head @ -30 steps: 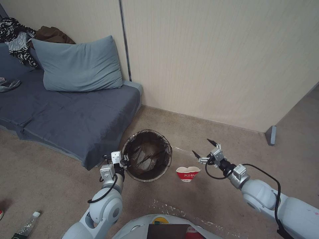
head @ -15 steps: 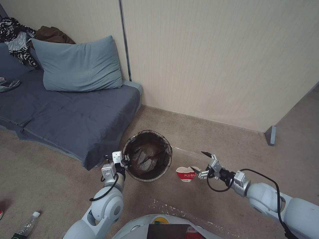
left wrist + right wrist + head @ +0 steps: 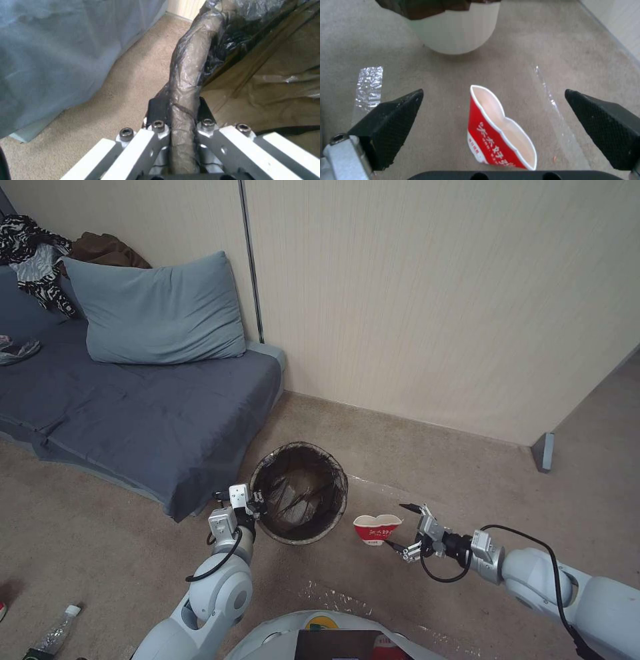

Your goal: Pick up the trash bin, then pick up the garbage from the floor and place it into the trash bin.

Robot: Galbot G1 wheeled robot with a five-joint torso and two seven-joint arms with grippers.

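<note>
Next, the right gripper grabs the paper cup across its flattened sides, since the paper cup's opening is squashed long and narrow.
The trash bin, a white bucket lined with a dark brown bag, stands on the carpet beside the sofa. My left gripper is shut on its near-left rim; the left wrist view shows the fingers clamped on either side of the bag-wrapped rim. A crushed red-and-white paper cup lies just right of the bin. My right gripper is open, low over the floor, right beside the cup. In the right wrist view the cup lies between the spread fingers of the right gripper, with the bin's white wall beyond.
A clear bottle lies on the floor at the lower left. The blue-grey sofa with a pillow borders the bin on the left. The beige wall runs behind, and strips of shiny tape stick to the carpet.
My right gripper has come down and in toward me, from beyond the cup to right beside it, still open. The left gripper and bin shifted slightly.
</note>
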